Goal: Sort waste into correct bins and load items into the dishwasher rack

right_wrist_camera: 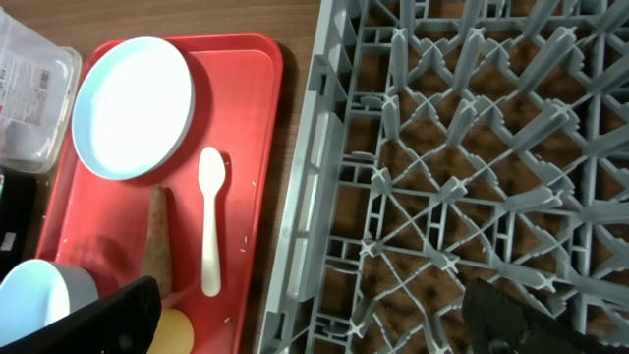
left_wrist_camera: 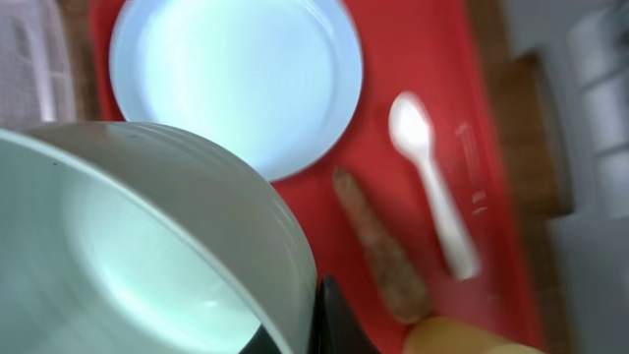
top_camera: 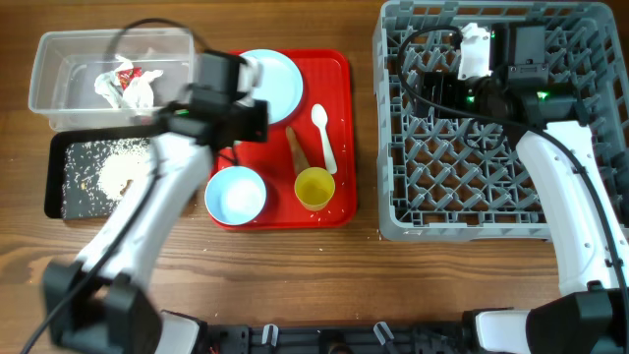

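The yellow cup's open end should stay free to load into the dishwasher rack. My right gripper should grab the cup by its outer sides next.
My left gripper is shut on the rim of the pale green bowl and holds it above the red tray, next to the pale blue plate. On the tray lie the brown sausage piece, the white spoon, the yellow cup and the pale blue bowl. My right gripper is open and empty over the left part of the grey dishwasher rack.
The clear tub at the back left holds the crumpled napkin with red wrapper. The black tray in front of it holds white rice crumbs. The red tray lies between the bins and the rack.
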Controlling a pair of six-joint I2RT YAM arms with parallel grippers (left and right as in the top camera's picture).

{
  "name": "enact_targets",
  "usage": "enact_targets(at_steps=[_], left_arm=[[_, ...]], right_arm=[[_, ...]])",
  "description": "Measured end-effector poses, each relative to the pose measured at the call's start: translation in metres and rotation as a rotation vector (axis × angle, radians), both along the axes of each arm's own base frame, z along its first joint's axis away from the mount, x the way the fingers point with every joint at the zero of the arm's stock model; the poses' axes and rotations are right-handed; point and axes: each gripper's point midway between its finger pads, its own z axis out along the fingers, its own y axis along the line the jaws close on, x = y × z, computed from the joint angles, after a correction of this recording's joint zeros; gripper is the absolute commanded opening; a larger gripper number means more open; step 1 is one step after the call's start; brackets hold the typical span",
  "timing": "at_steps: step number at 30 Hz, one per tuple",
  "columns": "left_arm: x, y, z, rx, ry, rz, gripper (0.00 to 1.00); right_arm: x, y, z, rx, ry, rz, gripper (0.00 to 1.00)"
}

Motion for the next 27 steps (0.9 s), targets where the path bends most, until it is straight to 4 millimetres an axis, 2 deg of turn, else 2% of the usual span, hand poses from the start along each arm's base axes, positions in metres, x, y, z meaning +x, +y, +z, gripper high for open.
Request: enact_targets(at_steps=[1,3,5,6,8,9,13,14,15,17,18,19,20,21,23,24,25,27], left_arm=[[-0.001,-0.008,-0.029,0.089,0.048,-0.033,0.04],[-0.005,-0.012,-0.076,0.182,0.149,-0.068,0.04],[-0.014,-0.013,-0.109,0.235,0.233,-0.092,0.04],[-0.019,-0.016,-0.120,0.258,0.261,-0.112,0.11],[-0.021,-0.019,-0.123,0.270,0.266,-0.125,0.46],[-0.020,-0.021,-0.123,0.267,0.259,-0.124,0.56],[-0.019,-0.021,-0.121,0.269,0.263,-0.126,0.75],[-0.023,-0.020,-0.114,0.281,0.293,-0.129,0.75],[-0.017,-0.022,-0.099,0.276,0.286,-0.122,0.75],[-0.012,-0.031,-0.062,0.224,0.307,-0.081,0.68],[-0.010,-0.041,-0.043,0.165,0.310,-0.063,0.62],[-0.012,-0.058,-0.017,0.044,0.316,-0.042,0.61],[-0.031,-0.066,-0.014,-0.017,0.401,-0.042,0.61],[-0.048,-0.073,-0.018,-0.045,0.475,-0.049,0.59],[-0.068,-0.085,-0.031,-0.059,0.542,-0.065,0.59],[-0.085,-0.092,-0.045,-0.047,0.587,-0.069,0.57],[-0.102,-0.097,-0.061,-0.024,0.634,-0.063,0.50],[-0.110,-0.097,-0.084,-0.014,0.647,-0.028,0.41]], right_arm=[[-0.001,0.000,0.000,0.000,0.003,0.000,1.00],[-0.001,0.000,-0.001,0.000,0.004,0.000,1.00],[-0.001,0.000,-0.001,-0.001,0.007,0.000,1.00],[-0.002,0.000,-0.001,0.000,0.010,0.000,1.00],[-0.002,0.000,-0.002,-0.001,0.012,0.000,1.00],[-0.003,0.000,-0.002,-0.001,0.014,0.000,1.00],[-0.003,0.000,-0.002,-0.001,0.014,0.000,1.00],[-0.003,0.000,-0.002,-0.001,0.016,0.000,1.00],[-0.003,0.000,-0.002,-0.001,0.017,0.000,1.00],[-0.003,0.000,-0.002,-0.001,0.016,0.000,1.00],[-0.004,0.000,-0.003,-0.001,0.019,0.000,1.00],[-0.004,0.000,-0.003,-0.001,0.019,0.000,1.00],[-0.003,0.000,-0.003,-0.001,0.018,0.000,1.00],[-0.004,0.000,-0.003,-0.001,0.019,0.000,1.00],[-0.004,0.000,-0.003,-0.001,0.019,0.000,1.00],[-0.004,0.000,-0.003,-0.001,0.018,0.000,1.00],[-0.004,0.000,-0.003,-0.001,0.018,0.000,1.00],[-0.003,0.000,-0.003,-0.001,0.017,0.000,1.00]])
